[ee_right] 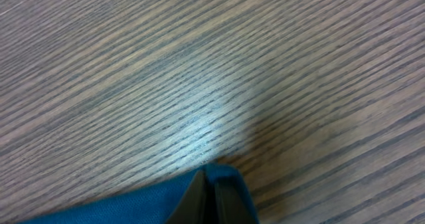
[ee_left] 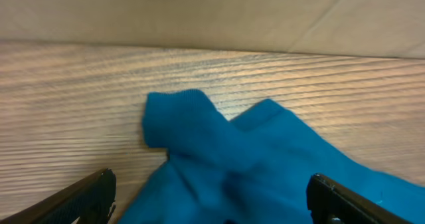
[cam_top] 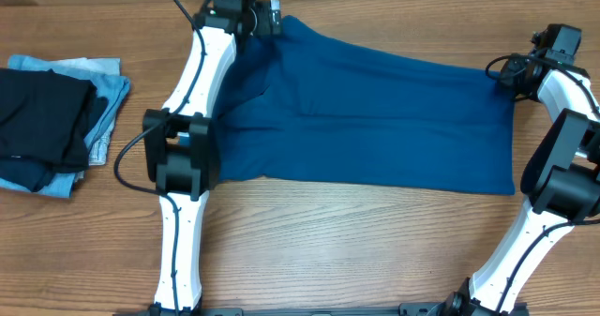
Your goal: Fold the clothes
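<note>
My right gripper has its corner of the shirt. My left gripper next needs to take hold of the deep-blue shirt's rumpled far corner [ee_left: 220, 143] to match it and fold the shirt's far edge inward.
The deep-blue shirt [cam_top: 375, 119] lies spread flat across the middle of the wooden table. My left gripper [cam_top: 267, 21] is at the shirt's far left corner. In the left wrist view its fingers [ee_left: 212, 201] stand wide open, with rumpled blue fabric [ee_left: 219, 151] lying between and ahead of them. My right gripper [cam_top: 506, 72] is at the shirt's far right corner. In the right wrist view its fingers [ee_right: 212, 194] are pressed together on a corner of the blue fabric [ee_right: 133, 207], low over the table.
A folded black garment [cam_top: 42, 119] lies on a folded pale light-blue garment [cam_top: 111, 98] at the table's left edge. A beige wall [ee_left: 199, 11] rises just past the table's far edge. Both arms' bases stand at the front edge.
</note>
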{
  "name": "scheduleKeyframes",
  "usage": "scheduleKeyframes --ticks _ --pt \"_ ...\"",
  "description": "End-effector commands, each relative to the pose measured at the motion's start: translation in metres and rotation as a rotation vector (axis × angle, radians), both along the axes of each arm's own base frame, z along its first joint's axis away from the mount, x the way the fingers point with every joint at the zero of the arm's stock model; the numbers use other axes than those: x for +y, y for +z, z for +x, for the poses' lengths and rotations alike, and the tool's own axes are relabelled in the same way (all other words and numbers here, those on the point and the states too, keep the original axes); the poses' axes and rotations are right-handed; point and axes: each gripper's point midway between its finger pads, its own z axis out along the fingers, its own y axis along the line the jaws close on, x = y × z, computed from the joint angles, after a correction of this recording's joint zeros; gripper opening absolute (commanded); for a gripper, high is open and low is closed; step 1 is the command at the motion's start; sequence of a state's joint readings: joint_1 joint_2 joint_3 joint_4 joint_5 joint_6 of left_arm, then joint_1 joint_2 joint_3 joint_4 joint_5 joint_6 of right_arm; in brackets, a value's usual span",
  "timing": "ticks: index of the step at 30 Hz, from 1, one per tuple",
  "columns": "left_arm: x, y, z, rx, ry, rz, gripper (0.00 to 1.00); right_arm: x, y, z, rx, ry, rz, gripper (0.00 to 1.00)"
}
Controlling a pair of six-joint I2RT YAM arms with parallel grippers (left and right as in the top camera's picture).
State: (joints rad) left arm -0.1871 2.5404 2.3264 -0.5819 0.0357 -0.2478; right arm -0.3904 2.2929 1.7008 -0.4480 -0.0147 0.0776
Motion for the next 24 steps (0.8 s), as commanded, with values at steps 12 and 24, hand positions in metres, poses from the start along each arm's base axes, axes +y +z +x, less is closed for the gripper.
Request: scheduleKeyframes --ticks 12,24 --pt "0.000 -0.031 0.029 -0.052 0.099 -0.156 0.66 -0.003 -0.004 -0.001 0.015 -0.009 -0.005 0.04" --pt "0.000 -0.056 0.038 -0.045 0.186 -0.255 0.21 -0.004 -0.002 0.002 -0.002 -0.010 -0.012 0.04"
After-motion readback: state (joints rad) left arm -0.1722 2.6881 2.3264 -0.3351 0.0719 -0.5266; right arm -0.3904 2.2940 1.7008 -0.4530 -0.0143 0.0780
